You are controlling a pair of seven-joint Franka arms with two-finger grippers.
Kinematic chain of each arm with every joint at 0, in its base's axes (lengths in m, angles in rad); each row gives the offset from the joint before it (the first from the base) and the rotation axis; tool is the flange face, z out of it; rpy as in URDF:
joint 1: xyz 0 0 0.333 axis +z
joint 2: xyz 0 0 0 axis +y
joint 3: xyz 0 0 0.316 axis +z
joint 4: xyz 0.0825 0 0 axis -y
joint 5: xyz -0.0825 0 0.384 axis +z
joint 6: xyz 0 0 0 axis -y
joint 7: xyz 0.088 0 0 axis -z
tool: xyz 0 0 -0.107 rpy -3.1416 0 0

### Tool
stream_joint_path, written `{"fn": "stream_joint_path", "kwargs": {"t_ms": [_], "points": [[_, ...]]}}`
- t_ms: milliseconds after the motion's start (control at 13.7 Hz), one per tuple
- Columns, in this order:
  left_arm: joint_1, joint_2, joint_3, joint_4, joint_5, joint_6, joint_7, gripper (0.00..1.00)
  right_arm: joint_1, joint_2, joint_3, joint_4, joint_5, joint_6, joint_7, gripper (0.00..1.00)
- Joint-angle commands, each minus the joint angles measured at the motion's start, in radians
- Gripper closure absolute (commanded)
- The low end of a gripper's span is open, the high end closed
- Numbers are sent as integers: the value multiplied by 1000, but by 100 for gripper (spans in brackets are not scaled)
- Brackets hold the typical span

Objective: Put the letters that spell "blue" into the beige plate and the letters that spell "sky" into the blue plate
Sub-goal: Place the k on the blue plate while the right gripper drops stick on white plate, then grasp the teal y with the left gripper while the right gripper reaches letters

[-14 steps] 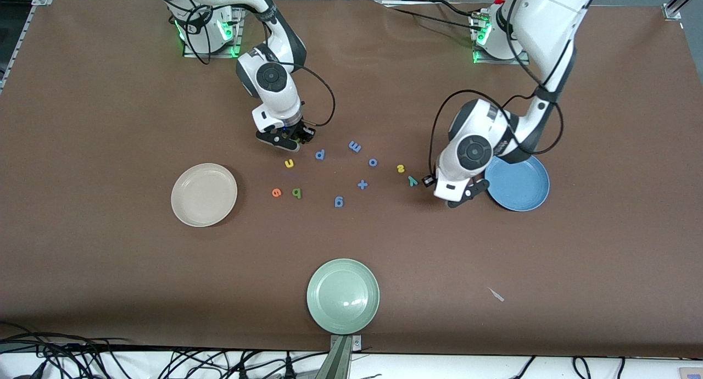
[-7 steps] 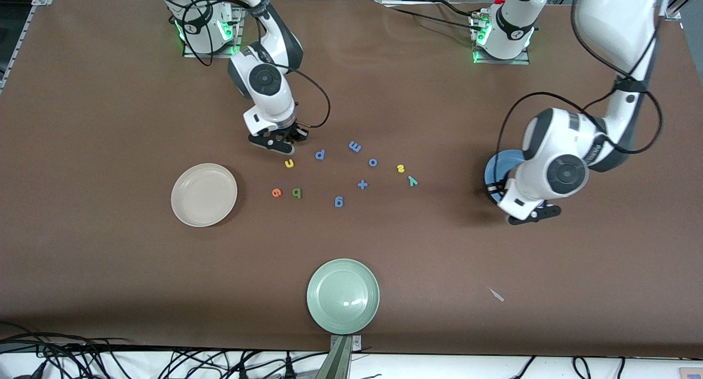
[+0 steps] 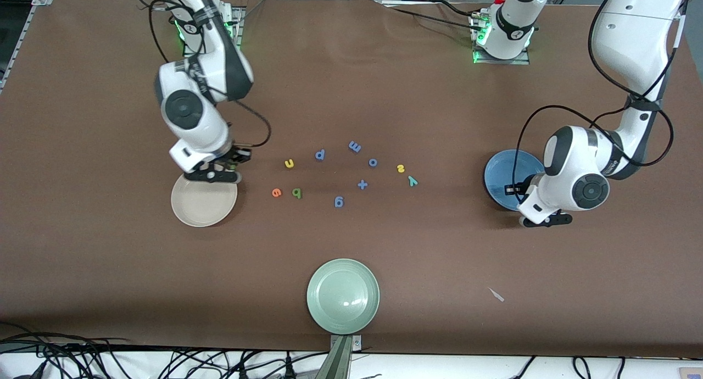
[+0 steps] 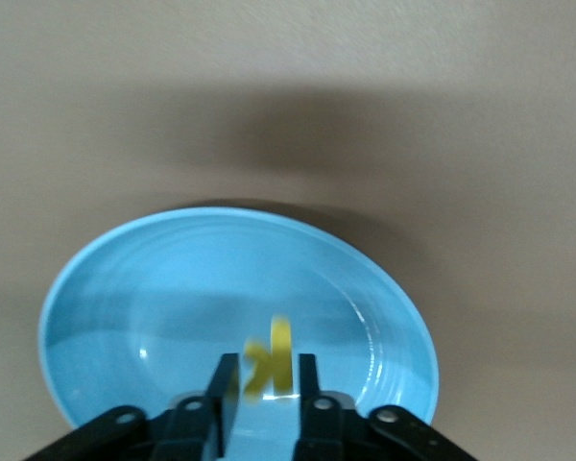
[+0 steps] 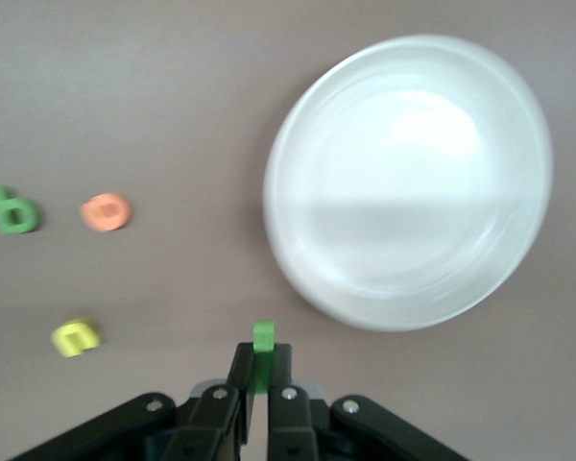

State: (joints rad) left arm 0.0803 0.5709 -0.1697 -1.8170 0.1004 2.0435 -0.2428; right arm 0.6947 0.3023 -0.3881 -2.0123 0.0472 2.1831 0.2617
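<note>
The green stick (image 5: 263, 357) hangs short of the beige plate (image 5: 408, 182), so it is too early to release. My right gripper should move the stick about 9 cm across, over the beige plate, and about 4 cm down before releasing it.
My right gripper (image 3: 215, 174) is shut on the green stick "l (image 5: 263, 336)", just off the rim of the beige plate (image 3: 204, 206), which takes up the upper right of the right wrist view (image 5: 408, 182). The yellow "u" (image 3: 289, 163), orange "e" (image 3: 276, 192) and dark green "b" (image 3: 297, 193) lie on the table beside that plate. My left gripper (image 3: 545, 221) hangs over the blue plate (image 3: 501, 176) with its jaws slightly apart. The yellow "k" (image 4: 272, 357) shows blurred and loose between them, above the plate's floor (image 4: 173, 288). The yellow "s" (image 3: 401, 168) and teal "y" (image 3: 412, 181) rest mid-table.
Blue letters "p" (image 3: 320, 155), "m" (image 3: 355, 146), "o" (image 3: 373, 162), a plus sign (image 3: 362, 184) and a "g" (image 3: 339, 202) lie among the others. A pale green plate (image 3: 342, 296) sits at the table edge nearest the front camera.
The right arm carried the "l" from the letters toward the beige plate. The left arm swung from the "y" to over the blue plate, and its jaws have parted around the "k".
</note>
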Motion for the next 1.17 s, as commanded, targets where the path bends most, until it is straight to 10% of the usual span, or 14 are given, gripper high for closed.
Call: {"fn": "stream_joint_path", "kwargs": {"t_ms": [0,220,659,1098], "points": [[-8,-29,-37,31,7,-31,13,0,-82,56,2,44,3,23,-148,100],[-11,-36,-144,94,-11,-55,-50,0,-149,128,6,56,14,85,-231,92],[-193,15,-214,108,5,-29,-425,0,-141,155,15,61,60,96,-208,18],[-232,92,-217,104,50,121,-512,0,-116,127,193,110,129,-32,157,14]]}}
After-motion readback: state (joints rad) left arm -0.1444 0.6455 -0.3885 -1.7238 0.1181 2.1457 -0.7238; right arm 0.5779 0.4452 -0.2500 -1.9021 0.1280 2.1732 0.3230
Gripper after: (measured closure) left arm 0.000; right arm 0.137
